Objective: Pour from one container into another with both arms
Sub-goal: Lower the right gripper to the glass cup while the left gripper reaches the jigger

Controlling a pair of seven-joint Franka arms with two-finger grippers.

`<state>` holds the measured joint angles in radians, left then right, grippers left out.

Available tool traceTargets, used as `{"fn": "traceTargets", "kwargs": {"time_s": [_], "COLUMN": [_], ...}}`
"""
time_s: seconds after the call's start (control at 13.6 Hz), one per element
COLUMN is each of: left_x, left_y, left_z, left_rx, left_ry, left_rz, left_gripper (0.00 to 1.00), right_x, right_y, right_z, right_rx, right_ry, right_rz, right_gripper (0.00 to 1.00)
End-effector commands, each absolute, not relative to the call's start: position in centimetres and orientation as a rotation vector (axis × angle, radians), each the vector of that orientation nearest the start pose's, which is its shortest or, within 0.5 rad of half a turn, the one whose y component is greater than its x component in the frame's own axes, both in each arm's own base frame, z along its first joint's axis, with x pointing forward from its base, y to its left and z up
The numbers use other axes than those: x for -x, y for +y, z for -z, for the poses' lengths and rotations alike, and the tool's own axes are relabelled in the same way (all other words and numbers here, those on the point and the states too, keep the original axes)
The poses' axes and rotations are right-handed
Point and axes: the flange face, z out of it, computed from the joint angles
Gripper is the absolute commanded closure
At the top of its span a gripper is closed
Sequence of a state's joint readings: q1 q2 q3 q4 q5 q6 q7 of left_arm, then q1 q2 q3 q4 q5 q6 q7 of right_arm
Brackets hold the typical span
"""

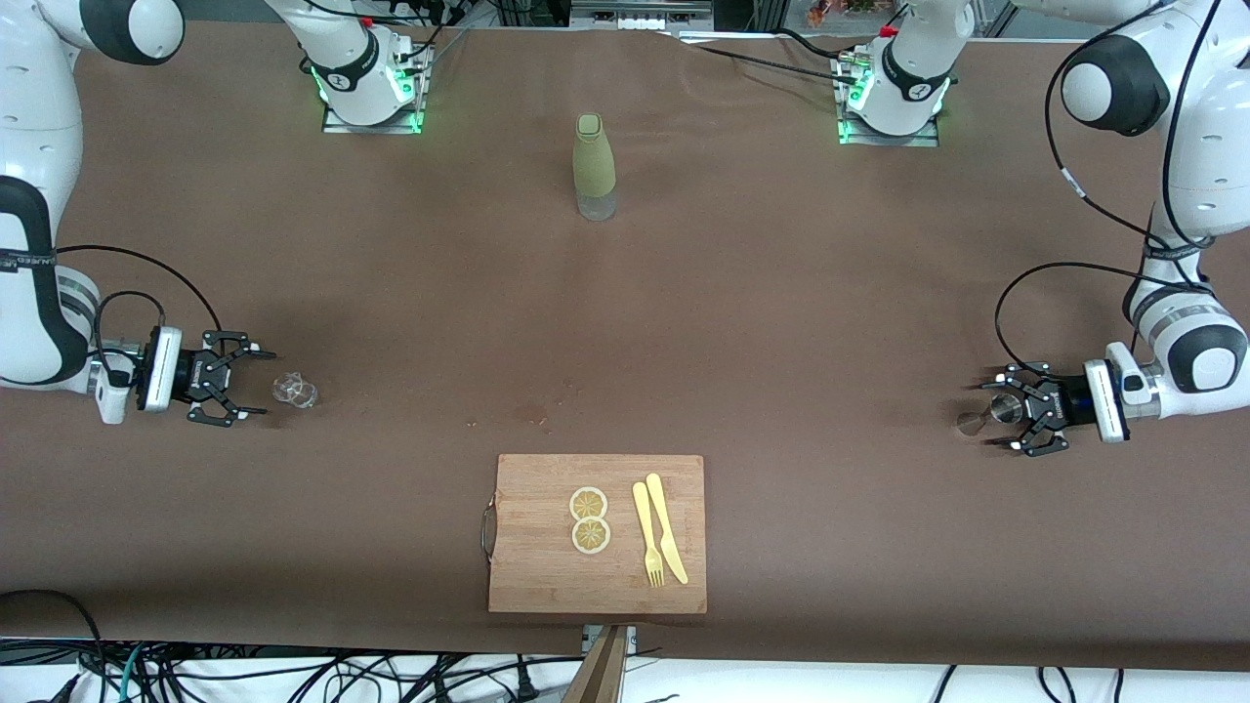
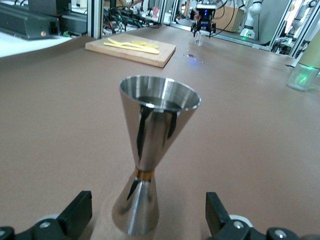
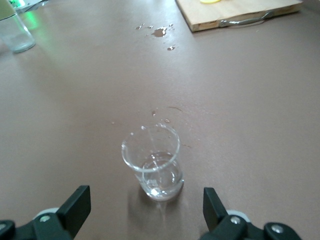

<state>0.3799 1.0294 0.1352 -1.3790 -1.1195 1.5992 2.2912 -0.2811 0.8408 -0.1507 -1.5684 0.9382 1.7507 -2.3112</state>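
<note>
My left gripper grabs the steel hourglass jigger [image 2: 150,150] by its narrow middle [image 2: 144,175] next, to pour between the two containers.
The tiny clear glass cup [image 1: 295,392] stands upright on the brown table toward the right arm's end. My right gripper [image 1: 260,385] is low by the table, open, its fingertips just short of the cup. In the right wrist view the cup [image 3: 155,165] sits a little ahead of the open right gripper [image 3: 145,212], untouched. The steel hourglass jigger [image 1: 988,414] stands upright toward the left arm's end. My left gripper [image 1: 1006,410] is open around it, both fingers apart from it. In the left wrist view the jigger [image 2: 150,150] stands between the spread fingers [image 2: 75,215].
A tall olive-green bottle [image 1: 594,166] stands mid-table near the robots' bases. A wooden cutting board [image 1: 537,566] with two lemon slices, a yellow knife and a fork lies by the table's edge nearest the front camera. Small wet spots [image 1: 537,415] lie just above it.
</note>
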Motion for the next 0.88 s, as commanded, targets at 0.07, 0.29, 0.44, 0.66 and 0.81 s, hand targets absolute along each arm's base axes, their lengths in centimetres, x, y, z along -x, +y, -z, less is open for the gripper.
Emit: {"fn": "traceTargets", "kwargs": {"time_s": [0.07, 0.29, 0.44, 0.66, 0.81], "left_x": [-63.1, -63.4, -63.4, -63.4, -63.4], "left_y": [23.2, 23.1, 22.8, 22.8, 22.8], "left_z": [-9.4, -9.7, -9.7, -9.7, -9.7], "left_rx": [-1.647, -1.621, -1.595, -1.584, -1.583], "left_ry": [-1.342, -1.350, -1.360, -1.380, -1.381], "left_rz": [-1.076, -1.151, -1.176, -1.189, -1.190], "left_gripper": [0.00, 0.01, 0.06, 0.26, 0.37], "right_x": [-61.1, -60.9, -60.7, -60.6, -60.6], "right_y": [-20.5, -19.8, -19.5, -19.0, -18.7], "right_z": [-12.1, -10.4, -9.8, -8.9, -8.7], "right_rx": [1.758, 1.718, 1.702, 1.682, 1.675], "right_ry": [-1.464, -1.426, -1.412, -1.410, -1.409], "right_rz": [0.871, 0.916, 0.923, 0.950, 0.950], "right_gripper": [0.00, 0.00, 0.00, 0.00, 0.00]}}
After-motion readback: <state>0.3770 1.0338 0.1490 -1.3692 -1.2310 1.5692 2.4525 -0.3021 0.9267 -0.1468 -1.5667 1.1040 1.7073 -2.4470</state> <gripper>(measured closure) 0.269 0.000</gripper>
